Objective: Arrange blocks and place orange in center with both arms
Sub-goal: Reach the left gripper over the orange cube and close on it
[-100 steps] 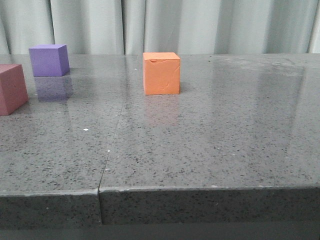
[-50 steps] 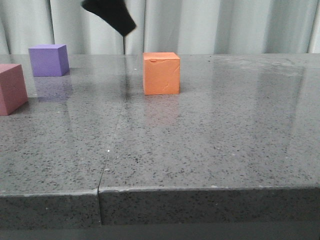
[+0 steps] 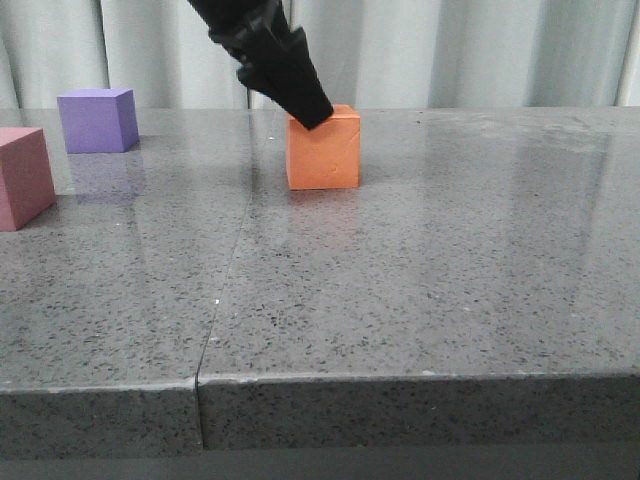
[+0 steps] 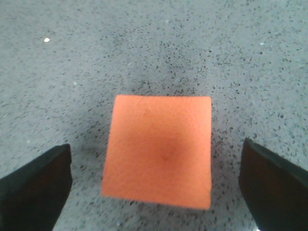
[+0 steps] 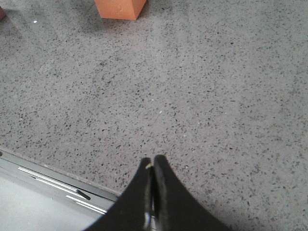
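Observation:
My left gripper should go lower first and then close on the cube. Grey stone (image 4: 86,171) shows between my left gripper's fingers and the orange cube (image 4: 159,150), so my fingers would miss if I closed now.
The orange cube (image 3: 323,150) stands on the grey stone table near the far middle. My left gripper (image 3: 305,108) hangs right over its top left edge. In the left wrist view the orange cube (image 4: 159,150) lies between the wide-open fingers (image 4: 36,185), and neither touches it. The purple cube (image 3: 97,120) stands at the far left. The pink cube (image 3: 22,178) stands at the left edge, partly cut off. My right gripper (image 5: 153,166) is shut and empty over the table's near edge; the orange cube (image 5: 119,8) shows far ahead of it.
The table (image 3: 420,280) is speckled grey stone with a seam (image 3: 215,320) running from its front edge back. A grey curtain (image 3: 450,50) hangs behind it. The table's metal-trimmed edge (image 5: 53,180) shows in the right wrist view.
My left gripper has come down from the upper left into view and now hangs over the orange cube. The cubes have not moved.

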Robot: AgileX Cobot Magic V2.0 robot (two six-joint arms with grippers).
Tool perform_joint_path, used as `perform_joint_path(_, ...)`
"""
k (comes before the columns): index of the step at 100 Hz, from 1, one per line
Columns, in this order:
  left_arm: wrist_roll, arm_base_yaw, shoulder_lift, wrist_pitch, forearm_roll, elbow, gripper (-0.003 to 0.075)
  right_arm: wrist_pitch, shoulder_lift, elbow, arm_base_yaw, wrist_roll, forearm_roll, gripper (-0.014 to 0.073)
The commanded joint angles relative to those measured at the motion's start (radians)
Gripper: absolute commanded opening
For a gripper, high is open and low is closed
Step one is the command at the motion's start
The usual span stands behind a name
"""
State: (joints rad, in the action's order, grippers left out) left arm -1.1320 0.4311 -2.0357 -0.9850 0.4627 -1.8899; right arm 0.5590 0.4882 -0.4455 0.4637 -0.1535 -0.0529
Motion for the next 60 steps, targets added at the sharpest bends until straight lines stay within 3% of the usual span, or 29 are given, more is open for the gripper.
perform_joint_path(1,-0.002,0.018,0.043,0.059,0.050,-0.033,0.0669,-0.062,-0.001,-0.024,0.000,0.009,0.011,-0.0068)
perform_joint_path(45,-0.002,0.021,-0.019,0.080,0.085,-0.033,0.0665,-0.062,-0.001,-0.024,0.000,0.009,0.011,-0.0068)
perform_joint_path(53,-0.002,0.021,-0.019,0.080,0.085,-0.033,0.0624,-0.062,-0.001,-0.024,0.000,0.009,0.011,-0.0068)
perform_joint_path(60,-0.002,0.021,-0.019,0.080,0.085,-0.033,0.0545,-0.062,-0.001,-0.024,0.000,0.009,0.011,-0.0068)
